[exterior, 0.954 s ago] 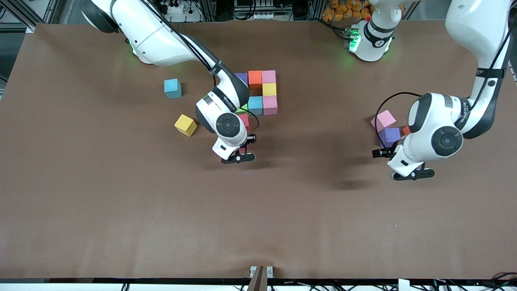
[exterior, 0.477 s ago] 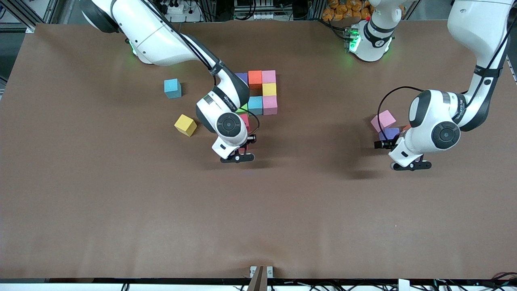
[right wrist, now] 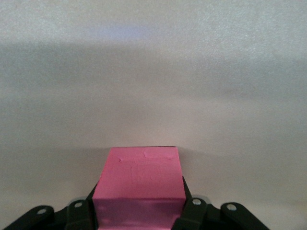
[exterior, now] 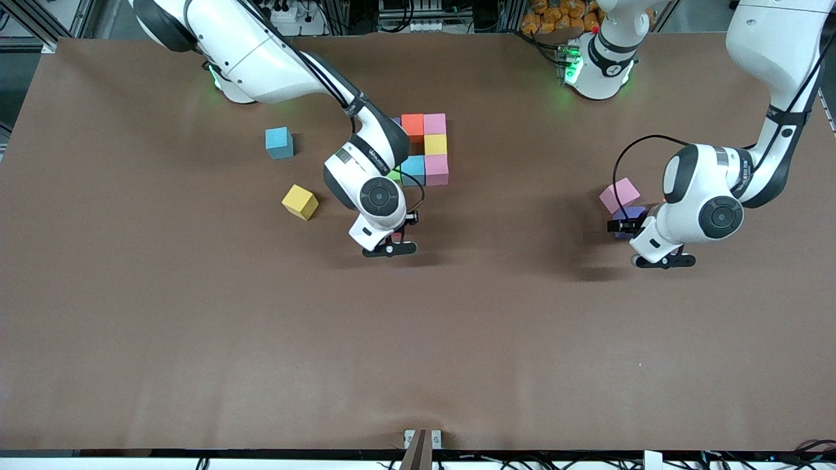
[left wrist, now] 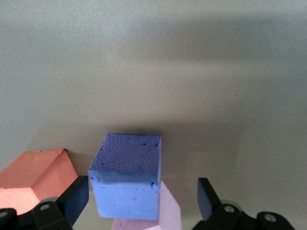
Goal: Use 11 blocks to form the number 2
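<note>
The purple block and the orange-red block [left wrist: 36, 175] are below my left gripper's fingers, so my left gripper needs to come down first, then close on the purple block.
The partial number 2 stands mid-table: orange [exterior: 412, 125], pink [exterior: 434, 123], yellow [exterior: 435, 144], pink [exterior: 436, 169] and blue [exterior: 413, 168] blocks, with purple and green ones mostly hidden by the right arm. My right gripper [exterior: 389, 243] [right wrist: 139, 211] hangs just camera-side of this, shut on a pinkish-red block [right wrist: 139, 184]. Toward the left arm's end, my left gripper [exterior: 655, 250] [left wrist: 141, 199] is open over a purple block [exterior: 628, 213] [left wrist: 127, 182], one finger on each side and not touching. A pink block [exterior: 619, 194] [left wrist: 165, 215] sits against it, and an orange-red block [left wrist: 33, 175] sits near it.
A loose blue block [exterior: 279, 142] and a loose yellow block [exterior: 300, 202] lie toward the right arm's end of the table. The brown table [exterior: 418, 339] stretches wide on the camera side.
The left gripper has shifted over the purple block and now covers more of it. The right gripper has carried its block a little toward the digit.
</note>
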### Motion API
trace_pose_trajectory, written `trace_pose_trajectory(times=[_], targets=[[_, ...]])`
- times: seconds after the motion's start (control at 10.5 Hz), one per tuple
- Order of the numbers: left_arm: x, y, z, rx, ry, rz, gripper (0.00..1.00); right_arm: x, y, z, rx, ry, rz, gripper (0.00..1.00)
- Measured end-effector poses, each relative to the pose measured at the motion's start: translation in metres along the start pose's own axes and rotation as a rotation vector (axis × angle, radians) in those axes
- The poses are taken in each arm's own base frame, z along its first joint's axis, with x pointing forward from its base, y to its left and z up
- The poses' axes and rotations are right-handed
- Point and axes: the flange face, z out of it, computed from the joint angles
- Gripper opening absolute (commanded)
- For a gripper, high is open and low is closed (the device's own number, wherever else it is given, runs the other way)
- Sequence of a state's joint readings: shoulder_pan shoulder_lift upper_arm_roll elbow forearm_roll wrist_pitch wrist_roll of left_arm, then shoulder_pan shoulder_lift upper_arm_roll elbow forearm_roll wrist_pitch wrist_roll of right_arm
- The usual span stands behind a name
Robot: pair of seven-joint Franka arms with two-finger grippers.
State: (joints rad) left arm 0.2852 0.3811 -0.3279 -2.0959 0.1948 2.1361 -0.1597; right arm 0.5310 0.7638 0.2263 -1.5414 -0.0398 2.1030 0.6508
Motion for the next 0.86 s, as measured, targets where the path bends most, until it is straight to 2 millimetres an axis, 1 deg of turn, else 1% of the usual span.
trace_pose_trajectory(times=[0.19,0.38,0.57,0.67,0.86], targets=[[-0.002,-0.017,0.009,-0.011,-0.017,0.020,1.00,0.000,0.000,0.000,0.000,0.000,-0.001,0.00],[-0.002,-0.022,0.019,-0.021,-0.031,0.021,1.00,-0.002,-0.002,0.000,0.001,-0.001,-0.004,0.00],[-0.001,-0.021,0.026,-0.026,-0.032,0.023,1.00,-0.004,-0.005,0.001,0.002,-0.003,-0.009,0.99],[0.000,-0.020,0.029,-0.029,-0.034,0.024,0.92,-0.004,-0.005,0.001,0.002,-0.003,-0.009,1.00],[0.001,-0.019,0.034,-0.033,-0.038,0.025,0.65,-0.004,-0.005,0.003,0.000,-0.005,-0.009,1.00]])
